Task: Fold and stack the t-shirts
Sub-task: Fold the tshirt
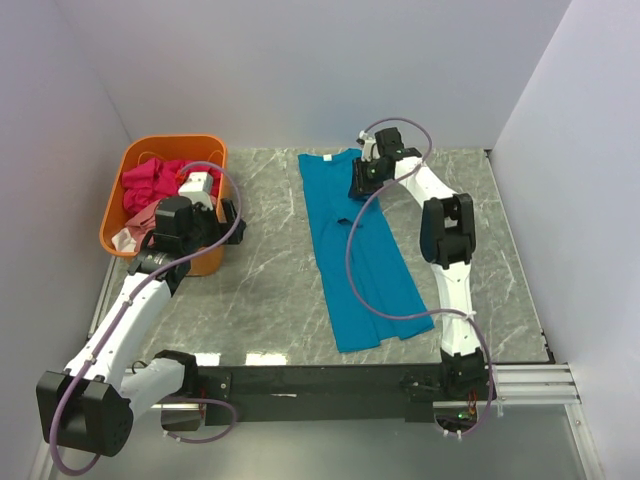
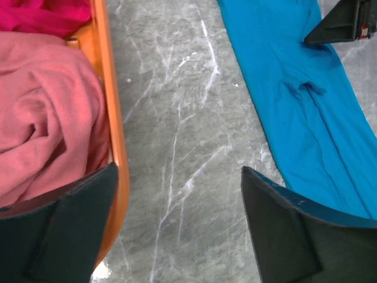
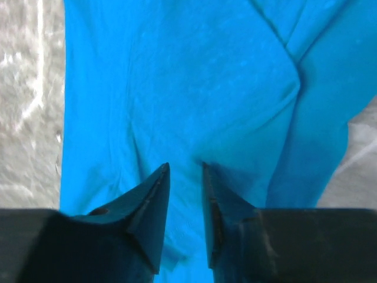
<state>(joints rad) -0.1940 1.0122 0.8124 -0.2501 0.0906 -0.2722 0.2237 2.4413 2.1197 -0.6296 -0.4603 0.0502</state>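
Note:
My left gripper grabs the teal-blue t-shirt (image 1: 350, 250) at its near end's basket-side corner (image 1: 342, 347) next. Then I fold that end toward the collar.
The teal-blue t-shirt (image 1: 350, 250) lies flat on the table as a long narrow strip, collar at the far end. It also shows in the left wrist view (image 2: 294, 88) and the right wrist view (image 3: 177, 76). My right gripper (image 1: 362, 185) is low over its far right edge, jaws a narrow gap apart, tips (image 3: 185, 168) on the cloth. The magenta-pink shirt (image 1: 150, 180) (image 2: 41, 15) and the salmon-pink shirt (image 1: 140, 215) (image 2: 47, 118) lie crumpled in the orange basket (image 1: 170, 142). My left gripper (image 1: 215, 215) (image 2: 179, 200) is wide open and empty, straddling the basket's right wall (image 2: 109, 88).
The grey marble table (image 1: 270, 290) shows between the basket and the teal shirt. White walls close in the back and both sides. The right arm's gripper (image 2: 341, 26) shows at the top right of the left wrist view.

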